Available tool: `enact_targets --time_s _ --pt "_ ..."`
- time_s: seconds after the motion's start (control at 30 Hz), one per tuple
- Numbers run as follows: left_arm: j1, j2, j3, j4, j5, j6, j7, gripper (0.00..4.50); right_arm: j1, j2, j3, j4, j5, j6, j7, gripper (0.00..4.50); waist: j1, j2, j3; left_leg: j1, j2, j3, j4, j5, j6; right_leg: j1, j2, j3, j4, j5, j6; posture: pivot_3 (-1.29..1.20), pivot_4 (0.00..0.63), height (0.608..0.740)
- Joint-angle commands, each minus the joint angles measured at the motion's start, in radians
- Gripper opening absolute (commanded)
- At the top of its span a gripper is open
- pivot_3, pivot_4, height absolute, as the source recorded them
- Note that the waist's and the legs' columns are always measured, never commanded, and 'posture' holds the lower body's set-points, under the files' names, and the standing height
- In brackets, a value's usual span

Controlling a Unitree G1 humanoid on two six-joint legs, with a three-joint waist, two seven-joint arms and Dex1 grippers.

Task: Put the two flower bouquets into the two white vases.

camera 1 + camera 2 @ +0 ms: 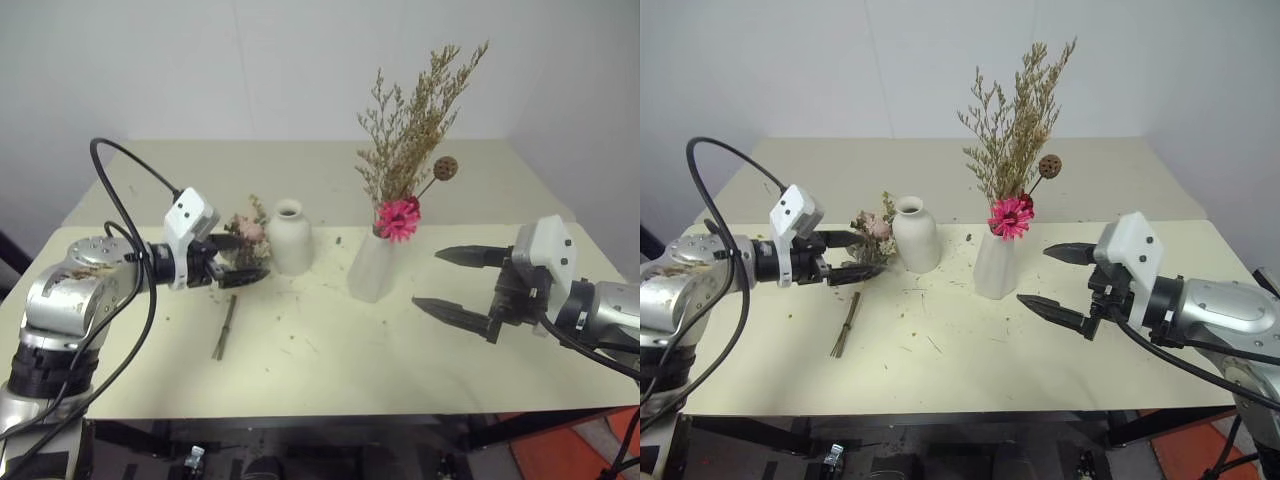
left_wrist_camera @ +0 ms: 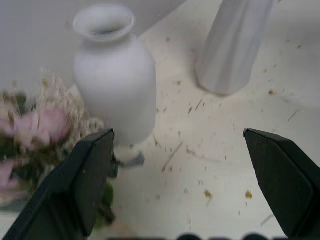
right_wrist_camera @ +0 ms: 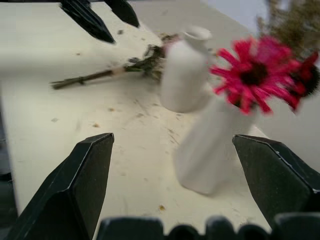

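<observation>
My left gripper grabs the bare stems below the flowers (image 1: 226, 325) next, since delicate pink petals crowd the bouquet's head.
The pink-rose bouquet (image 1: 247, 232) lies flat on the table, its stems (image 1: 224, 330) pointing toward the near edge. Its flower heads rest beside the round bottle vase (image 1: 290, 238), which stands with nothing in it. My left gripper (image 1: 252, 258) is open well above the table, over those flower heads. In the left wrist view the roses (image 2: 35, 130) sit beside one finger (image 2: 85, 185), not between the two. The taller bouquet (image 1: 410, 130) with its magenta daisy (image 1: 398, 218) stands upright in the tapered vase (image 1: 372, 268). My right gripper (image 1: 426, 277) hangs open to the right of that vase, holding nothing.
Both vases stand near the middle of the cream table (image 1: 330, 375), close to each other. Dried crumbs and bits of stem are scattered around them. A white wall rises behind the table's far edge. My left gripper (image 3: 100, 17) also appears in the right wrist view.
</observation>
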Motion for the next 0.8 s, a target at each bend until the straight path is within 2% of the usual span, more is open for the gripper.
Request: enact_targets --time_s 0.03,0.13,0.23,0.5,0.8 --pt "0.019 -0.014 0.015 -0.124 0.018 0.173 0.152 4.50 -0.101 -0.031 0.066 -0.044 0.051 0.067 -0.010 4.45 0.005 -0.001 0.000 0.000 0.000 0.000 0.000 0.000 0.000 0.000 0.000 -0.001 0.000 0.000 0.000 0.00 0.150 0.740" --pt "-0.021 -0.090 0.015 -0.139 0.044 0.356 0.294 4.50 -0.222 -0.044 0.171 -0.021 0.035 0.093 0.029 4.45 0.016 -0.001 0.001 0.000 0.000 -0.001 0.000 0.000 0.000 0.000 0.000 -0.001 0.000 0.000 0.000 0.00 0.150 0.740" --pt "-0.058 -0.141 0.021 -0.113 0.066 0.430 0.368 4.50 -0.302 -0.030 0.249 0.012 0.006 0.108 0.046 4.45 0.026 -0.002 0.001 -0.001 0.000 -0.001 0.000 0.000 0.000 0.000 0.000 -0.001 -0.001 0.000 0.000 0.00 0.150 0.740" --pt "-0.161 -0.211 -0.038 0.137 0.095 0.378 0.410 4.50 -0.435 -0.018 0.395 0.101 -0.079 0.110 0.146 4.45 0.029 -0.002 0.001 -0.003 -0.001 -0.001 0.000 0.000 0.000 -0.002 0.000 -0.002 -0.002 0.000 0.000 0.00 0.150 0.740" --pt "-0.273 -0.286 -0.149 0.378 0.108 0.350 0.386 4.50 -0.435 0.025 0.377 0.092 -0.099 0.147 0.106 4.45 0.029 -0.002 0.001 -0.004 -0.001 -0.001 0.000 0.000 0.000 -0.002 -0.001 -0.002 -0.002 0.002 -0.004 0.00 0.150 0.740"
